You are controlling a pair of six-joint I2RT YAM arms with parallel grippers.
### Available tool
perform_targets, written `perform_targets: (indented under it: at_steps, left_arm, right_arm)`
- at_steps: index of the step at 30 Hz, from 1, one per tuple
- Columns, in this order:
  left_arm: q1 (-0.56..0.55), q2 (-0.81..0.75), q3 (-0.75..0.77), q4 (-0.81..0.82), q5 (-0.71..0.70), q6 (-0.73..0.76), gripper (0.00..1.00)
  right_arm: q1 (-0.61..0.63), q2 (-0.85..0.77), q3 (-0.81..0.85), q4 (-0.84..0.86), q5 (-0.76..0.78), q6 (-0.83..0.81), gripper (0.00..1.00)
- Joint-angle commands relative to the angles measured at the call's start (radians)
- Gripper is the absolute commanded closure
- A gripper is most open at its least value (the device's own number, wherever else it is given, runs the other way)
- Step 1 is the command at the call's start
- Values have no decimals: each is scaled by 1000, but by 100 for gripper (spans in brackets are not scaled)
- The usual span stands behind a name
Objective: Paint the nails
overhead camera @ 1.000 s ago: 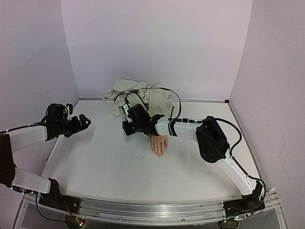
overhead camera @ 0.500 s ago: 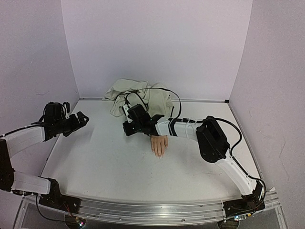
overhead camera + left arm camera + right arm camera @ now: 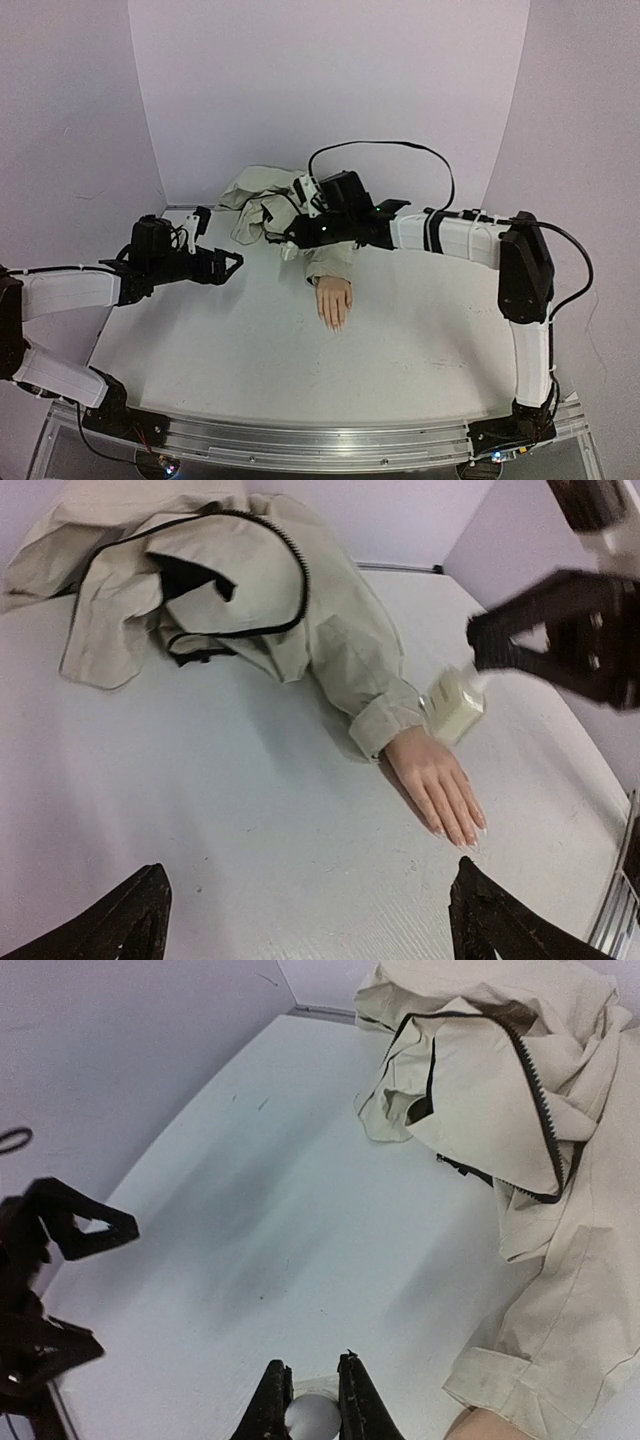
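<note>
The cap (image 3: 312, 1418) is already held by my right gripper and has to be opened for painting nails, so my left gripper should next grab the small white bottle by its body.
The mannequin hand (image 3: 334, 300) lies palm down in its beige sleeve (image 3: 330, 262), fingers toward the arms. Its nails (image 3: 462, 832) are long, pointed, pale and skin-coloured. A small white bottle (image 3: 455, 706) hangs in the air just above the sleeve cuff (image 3: 385, 720). My right gripper (image 3: 310, 1388) is shut on the bottle's grey cap (image 3: 312, 1418). From above, the right gripper (image 3: 297, 241) sits just left of the sleeve with the bottle (image 3: 289, 252) under it. To the left of the hand, my left gripper (image 3: 232, 262) stands open and holds nothing; its fingertips (image 3: 478, 900) frame bare table.
A crumpled beige jacket (image 3: 285, 200) with a black zipper lies at the back of the white table (image 3: 220, 340), joined to the sleeve. Lilac walls (image 3: 330, 90) close in the table at the back and both sides. The right arm's cable (image 3: 380, 146) arcs above the jacket.
The right gripper has shut on the bottle and lifted it, and the right arm has swung up and back. The left arm has moved right, toward the hand.
</note>
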Motion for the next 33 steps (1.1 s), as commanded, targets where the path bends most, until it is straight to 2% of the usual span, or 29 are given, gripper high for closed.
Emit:
perform_targets:
  at_steps: [1, 3, 6, 13, 16, 26, 30, 33]
  left_arm:
    - [-84, 5, -59, 295, 118, 265, 5]
    - [-132, 30, -58, 311, 147, 376, 6]
    - [-188, 68, -39, 322, 139, 457, 9]
    - [-279, 175, 28, 371, -39, 551, 18]
    - [-291, 200, 43, 400, -100, 560, 24]
    - [-303, 228, 81, 409, -137, 548, 45]
    - [-304, 231, 80, 409, -143, 540, 61]
    - [-304, 234, 79, 409, -142, 537, 62]
  right_arm:
    - [-33, -93, -50, 42, -195, 65, 100]
    - [-31, -113, -61, 53, -223, 89, 100]
    - [-31, -124, -75, 69, -244, 124, 100]
    - [-5, -115, -61, 87, -259, 165, 100]
    - [6, -114, -54, 89, -250, 171, 100]
    - [22, -97, -30, 89, -237, 187, 100]
    - [24, -96, -29, 90, -236, 191, 100]
    - [24, -100, -32, 92, -231, 193, 100]
